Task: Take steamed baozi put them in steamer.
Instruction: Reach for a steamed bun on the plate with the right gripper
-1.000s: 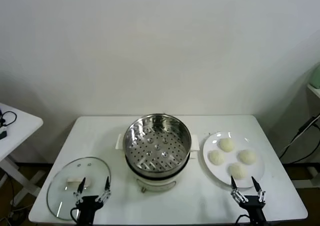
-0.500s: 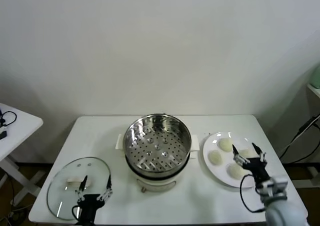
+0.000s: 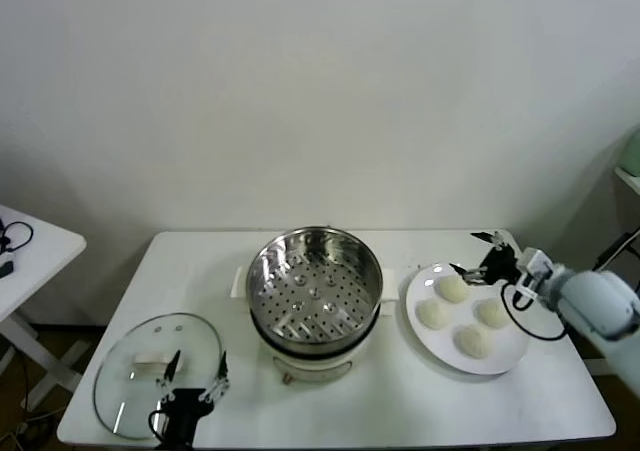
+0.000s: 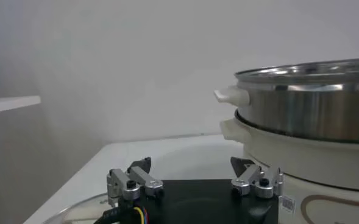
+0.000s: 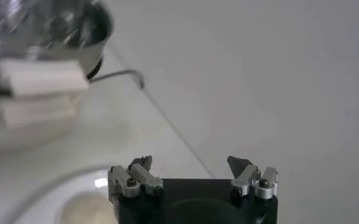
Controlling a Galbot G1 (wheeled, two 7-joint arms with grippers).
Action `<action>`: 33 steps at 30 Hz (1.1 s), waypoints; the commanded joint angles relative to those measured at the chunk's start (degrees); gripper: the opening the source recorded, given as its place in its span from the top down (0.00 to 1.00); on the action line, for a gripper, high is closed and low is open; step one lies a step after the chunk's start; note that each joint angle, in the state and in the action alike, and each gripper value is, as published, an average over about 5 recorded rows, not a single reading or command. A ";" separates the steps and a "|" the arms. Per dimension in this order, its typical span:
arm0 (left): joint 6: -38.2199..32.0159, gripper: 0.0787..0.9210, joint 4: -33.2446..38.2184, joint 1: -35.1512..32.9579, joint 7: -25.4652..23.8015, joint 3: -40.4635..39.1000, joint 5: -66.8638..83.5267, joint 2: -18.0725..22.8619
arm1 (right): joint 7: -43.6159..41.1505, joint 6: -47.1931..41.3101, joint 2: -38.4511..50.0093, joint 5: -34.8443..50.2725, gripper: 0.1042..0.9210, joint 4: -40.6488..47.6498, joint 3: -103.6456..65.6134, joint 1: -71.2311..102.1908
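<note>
The right gripper takes the back baozi by its round sides next, to load the steamer (image 3: 315, 281).
The steamer (image 3: 315, 281), a shiny steel pot with a perforated tray on a white base, stands mid-table. Four cream-white baozi lie on a white plate (image 3: 512, 353) to its right: one at the back (image 3: 452, 289), one at the left (image 3: 433, 313), one at the right (image 3: 491, 313), one at the front (image 3: 472, 341). My right gripper (image 3: 466, 252) is open and empty, just above the plate's far edge, behind the back baozi. The right wrist view shows its open fingers (image 5: 191, 163), a baozi (image 5: 85, 210) below and the blurred steamer (image 5: 45, 36). My left gripper (image 3: 193, 373) is open and empty at the table's front edge.
A round glass lid (image 3: 140, 371) lies flat at the front left, beside my left gripper; its rim also shows in the left wrist view (image 4: 75, 210), with the steamer (image 4: 313, 103) close beside it. A small white side table (image 3: 30, 241) stands off to the left.
My right arm has swung from the table's front edge, over the plate, to the plate's far edge. The baozi have not moved. The left gripper has barely shifted.
</note>
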State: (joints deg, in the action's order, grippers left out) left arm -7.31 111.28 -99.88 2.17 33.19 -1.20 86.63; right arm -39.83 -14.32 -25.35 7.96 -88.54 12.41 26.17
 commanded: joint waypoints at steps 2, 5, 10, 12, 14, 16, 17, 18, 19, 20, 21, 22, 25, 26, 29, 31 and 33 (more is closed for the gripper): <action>-0.34 0.12 -0.88 0.39 -0.13 -0.16 -1.05 0.13 | -23.04 9.08 3.30 -12.02 0.12 16.66 51.12 -49.19; -0.35 0.12 -1.32 0.71 -0.30 -0.21 -1.19 0.25 | -25.94 11.70 -1.90 -8.90 0.12 21.91 60.67 -56.25; -0.33 0.12 -2.11 1.40 -0.52 -0.13 -1.26 0.23 | -28.25 12.55 -11.82 -1.25 0.12 30.10 66.74 -59.16; -0.29 0.12 -2.50 1.82 -0.60 0.00 -1.26 0.20 | -28.24 12.40 -15.67 0.92 0.12 33.35 66.65 -57.97; -0.20 0.12 -2.82 2.23 -0.69 0.25 -1.23 0.22 | -28.04 12.23 -18.94 2.14 0.12 35.83 65.65 -55.96; -0.08 0.12 -2.99 2.53 -0.75 0.56 -1.14 0.25 | -27.77 12.15 -21.53 2.57 0.12 37.55 64.25 -53.66; -0.02 0.12 -3.06 2.65 -0.78 0.70 -1.07 0.26 | -27.56 12.13 -22.68 2.58 0.12 38.36 63.38 -52.35; 0.01 0.12 -3.15 2.76 -0.81 0.83 -1.02 0.26 | -27.40 12.21 -23.79 2.33 0.12 39.27 62.38 -51.08; 0.05 0.12 -3.26 2.88 -0.84 0.94 -0.97 0.25 | -27.23 12.42 -24.91 1.80 0.12 40.41 61.28 -49.76; 0.07 0.12 -3.38 2.99 -0.86 1.02 -0.94 0.24 | -27.08 12.74 -25.91 1.16 0.12 41.69 60.17 -48.50; 0.07 0.12 -3.51 3.10 -0.89 1.08 -0.94 0.24 | -27.04 13.18 -26.89 0.30 0.12 43.08 59.02 -47.30; 0.09 0.12 -3.64 3.19 -0.92 1.12 -0.94 0.24 | -27.03 13.67 -27.87 -0.56 0.12 44.49 57.97 -46.22; 0.14 0.12 -3.86 3.38 -0.92 1.17 -0.96 0.35 | -27.16 14.83 -30.12 -2.28 0.12 47.79 55.21 -43.27; 0.16 0.12 -3.93 3.42 -0.93 1.19 -0.98 0.42 | -27.18 15.05 -30.68 -2.51 0.12 48.57 54.49 -42.42; 0.17 0.12 -4.23 3.48 -0.94 1.22 -1.08 0.58 | -27.33 15.85 -32.09 -3.81 0.12 50.63 52.34 -40.10; 0.09 0.12 -4.48 3.46 -0.94 1.25 -1.14 0.61 | -27.47 16.53 -32.87 -5.05 0.12 51.91 51.15 -38.93; -0.03 0.12 -4.77 3.42 -0.93 1.32 -1.16 0.62 | -27.61 16.94 -33.34 -5.86 0.12 52.75 50.29 -37.98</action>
State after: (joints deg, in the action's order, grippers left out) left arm -7.33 106.90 -96.62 1.24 34.49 -2.27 87.18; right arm -66.24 1.13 -54.02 3.85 -42.27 63.41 -13.65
